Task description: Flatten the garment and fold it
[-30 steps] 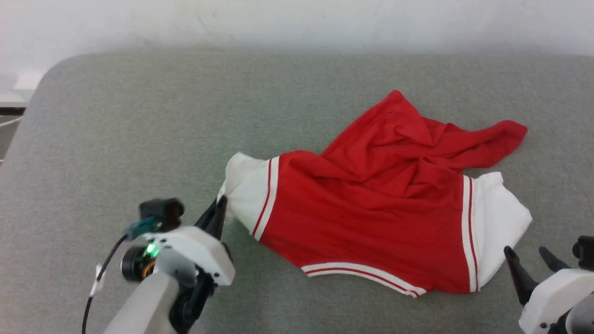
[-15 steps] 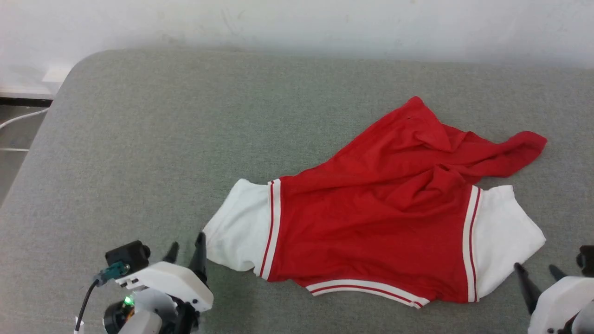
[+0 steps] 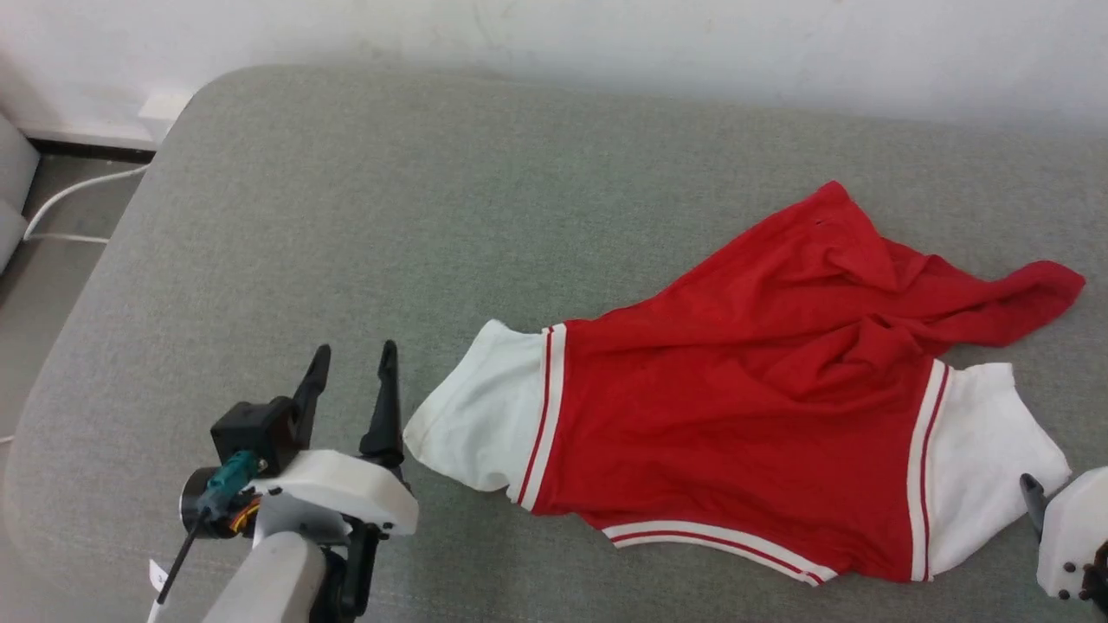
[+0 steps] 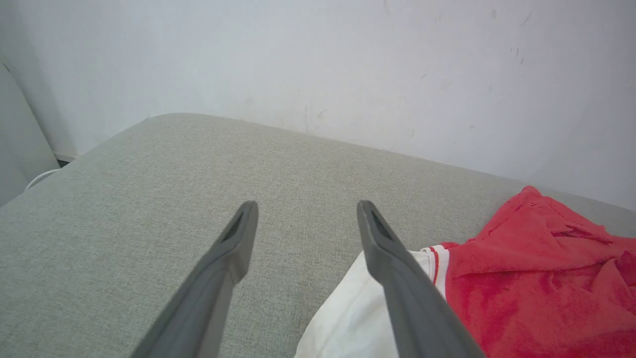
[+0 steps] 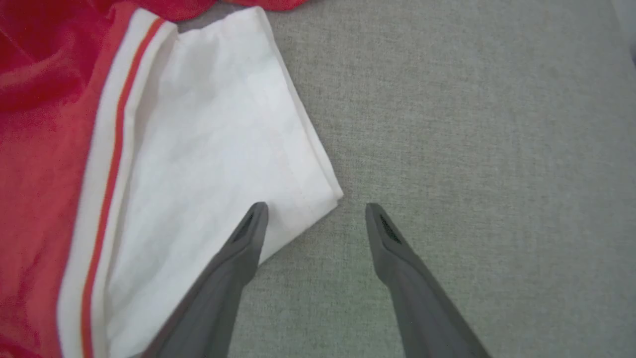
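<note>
The wide white sleeve is flat on the cushion, and its cuff corner (image 3: pixel 1065 471) sticks out to a narrow tip. My right gripper should next pinch the sleeve there.
The garment (image 3: pixel 736 407) lies crumpled on the grey padded surface (image 3: pixel 346 216), red body in folds, a white sleeve at each end and striped trim along its near edge. My left gripper (image 3: pixel 356 349) stands open just left of the left white sleeve (image 3: pixel 476 415), holding nothing. In the left wrist view the left gripper (image 4: pixel 308 205) is open, with the garment (image 4: pixel 521 288) beside its right finger. My right gripper (image 5: pixel 316 206) is open at the corner of the right sleeve (image 5: pixel 208 129), its left finger over the cloth. One of its fingertips (image 3: pixel 1027 486) shows at the head view's lower right.
A pale wall (image 3: pixel 606 35) runs behind the surface. The surface's rounded left corner drops to the floor, where a white cable (image 3: pixel 78 186) lies. Bare grey surface stretches left of and behind the garment.
My left gripper has opened and let go of the left sleeve, which now lies flat and pulled out leftward. The head camera has shifted, so the garment sits further right.
</note>
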Robot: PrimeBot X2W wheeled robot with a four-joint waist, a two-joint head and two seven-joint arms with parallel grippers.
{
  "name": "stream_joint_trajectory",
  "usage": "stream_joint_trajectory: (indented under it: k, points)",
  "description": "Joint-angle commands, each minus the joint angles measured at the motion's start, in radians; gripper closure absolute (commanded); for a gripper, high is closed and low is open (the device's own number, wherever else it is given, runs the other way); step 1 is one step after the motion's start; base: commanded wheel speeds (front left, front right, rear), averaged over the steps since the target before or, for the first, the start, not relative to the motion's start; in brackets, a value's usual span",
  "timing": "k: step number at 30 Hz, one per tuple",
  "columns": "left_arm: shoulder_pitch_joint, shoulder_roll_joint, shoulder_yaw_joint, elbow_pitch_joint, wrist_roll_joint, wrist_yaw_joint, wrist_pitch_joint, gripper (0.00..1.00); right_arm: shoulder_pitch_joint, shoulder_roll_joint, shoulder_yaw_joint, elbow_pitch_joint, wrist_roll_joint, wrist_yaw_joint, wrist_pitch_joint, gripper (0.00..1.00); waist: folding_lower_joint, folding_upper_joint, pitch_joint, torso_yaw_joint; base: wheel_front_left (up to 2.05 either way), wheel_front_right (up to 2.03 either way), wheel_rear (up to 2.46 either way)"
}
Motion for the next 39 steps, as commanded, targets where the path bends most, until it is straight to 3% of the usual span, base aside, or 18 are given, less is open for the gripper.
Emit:
stream_joint_trajectory:
  k: [1, 6, 7, 8, 9, 15, 22, 23, 24, 30, 32, 39]
  points:
    - [0.01, -0.006, 0.002, -0.009, 0.01, 0.007, -0.004, 0.0, -0.02, -0.003, 0.0, 0.013, -0.009, -0.002, -0.002, 0.0, 0.0, 0.0, 0.015, 0.015, 0.0, 0.0, 0.0]
    - [0.023, -0.027, 0.007, -0.026, 0.042, -0.004, -0.004, 0.0, -0.061, -0.015, 0.021, 0.13, -0.042, -0.002, -0.009, 0.0, 0.0, 0.0, 0.032, 0.035, 0.0, 0.0, 0.0]
    - [0.025, -0.03, 0.008, -0.023, 0.045, -0.007, -0.004, 0.0, -0.065, -0.014, 0.029, 0.149, -0.042, -0.002, -0.011, 0.36, 0.0, 0.0, 0.033, 0.037, 0.0, 0.0, 0.0]
    - [0.027, -0.033, 0.008, -0.02, 0.047, -0.01, -0.004, 0.0, -0.068, -0.013, 0.032, 0.163, -0.041, -0.002, -0.015, 0.85, 0.0, 0.0, 0.032, 0.038, 0.0, 0.0, 0.0]
    - [0.03, -0.033, 0.007, -0.015, 0.051, -0.012, -0.005, 0.0, -0.07, -0.012, 0.035, 0.173, -0.042, -0.002, -0.022, 1.0, 0.0, 0.0, 0.03, 0.037, 0.0, 0.0, 0.0]
    - [0.061, -0.03, 0.012, 0.019, 0.052, -0.023, -0.005, 0.0, -0.06, -0.015, -0.044, 0.174, -0.044, -0.002, -0.065, 1.0, 0.0, 0.0, -0.01, -0.003, 0.0, 0.0, 0.0]
    - [0.087, -0.029, 0.006, 0.053, 0.035, -0.043, -0.003, 0.0, 0.02, -0.015, -0.123, 0.087, -0.081, -0.002, -0.012, 1.0, 0.0, 0.0, -0.046, -0.051, 0.0, 0.0, 0.0]
    - [0.09, -0.028, 0.003, 0.057, 0.033, -0.048, 0.0, 0.0, 0.026, -0.009, -0.124, 0.065, -0.082, -0.002, -0.011, 0.67, 0.0, 0.0, -0.048, -0.059, 0.0, 0.0, 0.0]
    - [0.092, -0.027, -0.002, 0.061, 0.031, -0.052, 0.006, 0.0, 0.03, -0.004, -0.125, 0.043, -0.082, -0.002, -0.02, 0.0, 0.0, 0.0, -0.048, -0.065, 0.0, 0.0, 0.0]
    - [0.101, -0.008, -0.07, 0.066, 0.023, -0.127, 0.094, 0.0, 0.053, 0.032, -0.121, -0.044, -0.116, -0.002, -0.105, 0.0, 0.0, 0.0, -0.054, -0.096, 0.0, 0.0, 0.0]
    - [0.108, 0.005, -0.082, 0.06, 0.016, -0.133, 0.141, 0.0, 0.069, 0.046, -0.097, -0.085, -0.103, -0.002, -0.132, 0.0, 0.0, 0.0, -0.054, -0.108, 0.0, 0.0, 0.0]
    - [0.122, 0.058, -0.088, 0.025, 0.013, -0.064, 0.321, 0.0, 0.143, 0.117, -0.067, -0.236, -0.046, -0.002, -0.199, 0.0, 0.0, 0.0, -0.04, -0.154, 0.0, 0.0, 0.0]
